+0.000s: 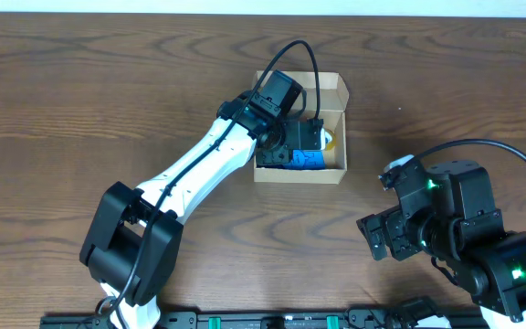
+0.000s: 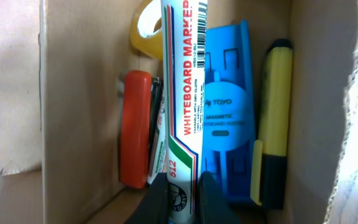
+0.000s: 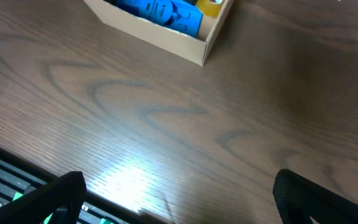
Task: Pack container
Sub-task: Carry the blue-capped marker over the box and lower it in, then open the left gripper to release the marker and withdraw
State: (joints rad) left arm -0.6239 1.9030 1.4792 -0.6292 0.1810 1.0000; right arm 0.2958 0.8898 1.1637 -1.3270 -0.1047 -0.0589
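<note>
I should open my left gripper now, because the whiteboard marker (image 2: 184,81) is inside the sides of the box, over the edge of the blue magnetic eraser (image 2: 227,118).
The container (image 1: 299,175) is a small tan cardboard box with its flap open, standing mid-table; its inner wall fills the left wrist view (image 2: 79,93) and its corner shows in the right wrist view (image 3: 166,38). My left gripper (image 2: 184,194) reaches down into it (image 1: 301,137) and is shut on a white whiteboard marker (image 2: 182,87). Inside lie a blue magnetic eraser (image 2: 229,112), an orange item (image 2: 135,130), a yellow highlighter (image 2: 274,118) and a yellow tape roll (image 2: 143,28). My right gripper (image 3: 179,193) is open and empty over the table, front right (image 1: 377,239).
Bare wooden tabletop (image 1: 108,91) surrounds the box. The table's front edge with a black rail and green lights (image 3: 5,180) lies just below my right gripper.
</note>
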